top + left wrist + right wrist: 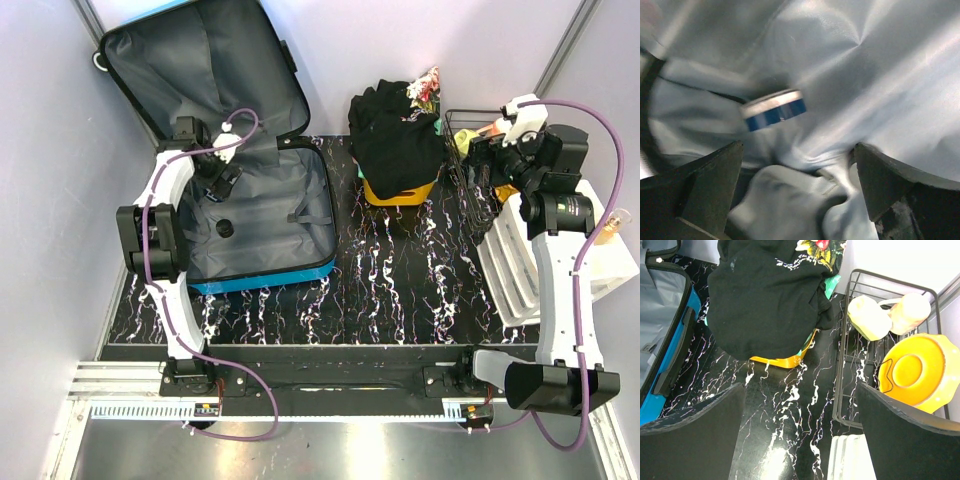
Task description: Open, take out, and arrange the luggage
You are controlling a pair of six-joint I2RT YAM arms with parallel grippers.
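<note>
Next, my left gripper grabs the blue-and-white object's near edge (775, 113) across its white and blue sides, so the object's far rim stays free to hand over.
The blue luggage (265, 277) lies open on the left of the table, its lid (200, 70) leaning back against the wall and grey lining showing in both halves. My left gripper (225, 180) is down inside the lower half. In the left wrist view it (797, 200) stands open over rumpled grey lining (880, 75), with a fold of that fabric (785, 200) between the fingers. A small round blue-and-white object (774, 110) lies just beyond. My right gripper (487, 152) hovers open at the right, above the black marbled table (790, 405), holding nothing.
An orange basket (400, 192) heaped with black clothes (395, 135) stands mid-table. Right of it is a wire rack (840, 390) holding an orange plate (915, 372) and cream cups (869, 317). A white drawer unit (520, 280) sits nearer. Walls close in on both sides.
</note>
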